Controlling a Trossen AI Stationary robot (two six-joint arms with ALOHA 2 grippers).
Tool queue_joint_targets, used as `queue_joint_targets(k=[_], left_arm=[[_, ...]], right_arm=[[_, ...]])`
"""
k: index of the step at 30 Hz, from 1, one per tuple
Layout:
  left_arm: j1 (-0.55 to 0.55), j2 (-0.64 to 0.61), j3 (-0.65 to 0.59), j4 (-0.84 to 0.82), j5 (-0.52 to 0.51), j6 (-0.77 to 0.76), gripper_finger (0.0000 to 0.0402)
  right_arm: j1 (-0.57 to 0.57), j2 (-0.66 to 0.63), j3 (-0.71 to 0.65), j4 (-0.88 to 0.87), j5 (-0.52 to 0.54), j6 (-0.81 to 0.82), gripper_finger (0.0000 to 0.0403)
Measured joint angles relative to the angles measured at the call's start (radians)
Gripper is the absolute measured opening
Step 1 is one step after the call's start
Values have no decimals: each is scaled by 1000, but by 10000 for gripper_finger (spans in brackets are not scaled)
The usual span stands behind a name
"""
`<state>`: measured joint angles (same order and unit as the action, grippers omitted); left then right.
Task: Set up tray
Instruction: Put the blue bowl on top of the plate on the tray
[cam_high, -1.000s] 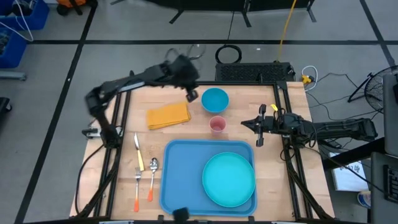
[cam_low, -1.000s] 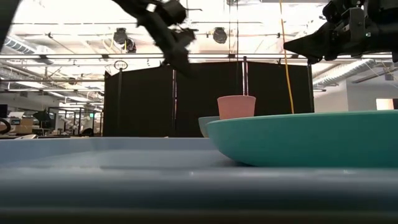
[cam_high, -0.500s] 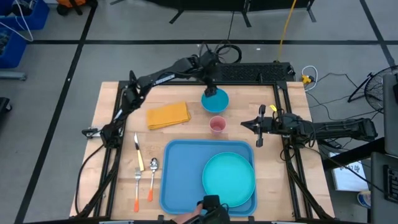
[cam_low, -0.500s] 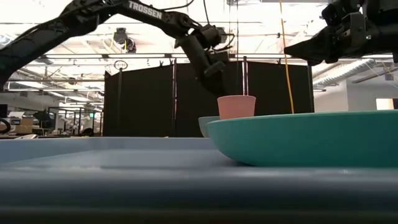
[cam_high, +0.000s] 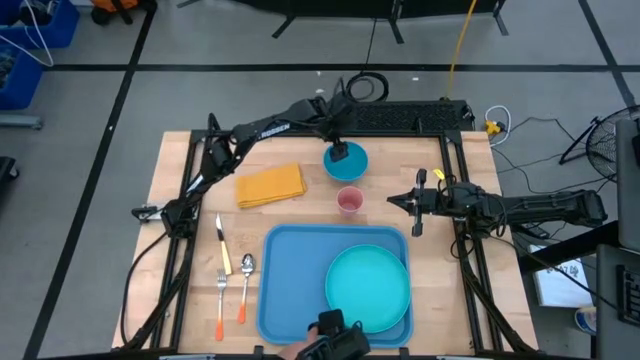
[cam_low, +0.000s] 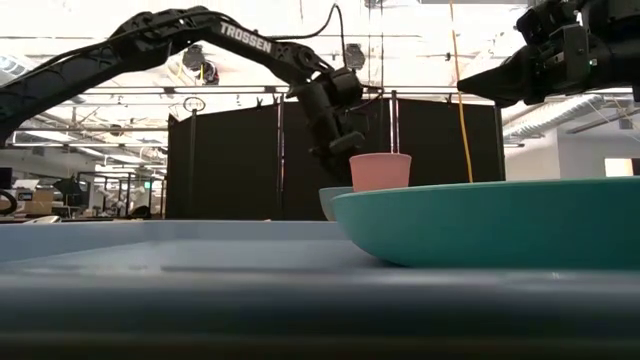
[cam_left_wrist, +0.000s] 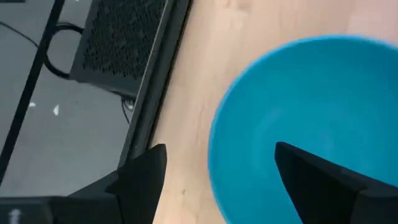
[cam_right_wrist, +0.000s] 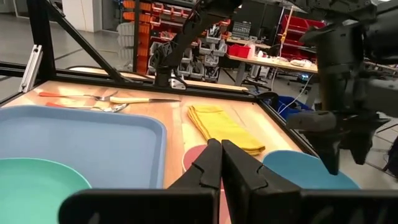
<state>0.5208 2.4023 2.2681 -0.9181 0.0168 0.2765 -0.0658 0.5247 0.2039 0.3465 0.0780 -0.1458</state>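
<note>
The blue bowl needs to go onto the teal plate (cam_high: 368, 288), so my left gripper will next grab the bowl by its rim to set it there.
The light-blue tray (cam_high: 295, 270) lies at the table's near middle, and a round teal plate (cam_high: 368, 288) rests on its right half. Beyond it stand a pink cup (cam_high: 349, 200) and a blue bowl (cam_high: 348, 163). My left gripper (cam_high: 340, 152) hangs open over the bowl's far-left rim (cam_left_wrist: 214, 155). One finger (cam_left_wrist: 311, 180) is above the hollow and the other (cam_left_wrist: 143, 180) is outside it; neither touches. My right gripper (cam_high: 412, 205) hovers shut to the right of the cup, also seen as my right gripper (cam_right_wrist: 221, 163) in its wrist view.
A folded yellow napkin (cam_high: 270, 184) lies left of the bowl. A knife (cam_high: 222, 245), a fork (cam_high: 220, 300) and a spoon (cam_high: 245, 285) lie left of the tray. A dark object (cam_high: 335, 338) with a hand shows at the near edge.
My left gripper has swung from above the napkin's far side toward the table's right, then come down over the blue bowl's rim. The dark object with the hand has appeared at the tray's near edge.
</note>
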Motion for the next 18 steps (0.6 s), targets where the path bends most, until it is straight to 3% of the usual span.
queue_joint_targets(k=[10, 18], left_arm=[[6, 28, 0, -45, -36, 0, 307], [6, 64, 0, -51, -33, 17, 282]], right_arm=[[0, 0, 0, 0, 0, 18, 0], [0, 0, 0, -9, 0, 21, 0]])
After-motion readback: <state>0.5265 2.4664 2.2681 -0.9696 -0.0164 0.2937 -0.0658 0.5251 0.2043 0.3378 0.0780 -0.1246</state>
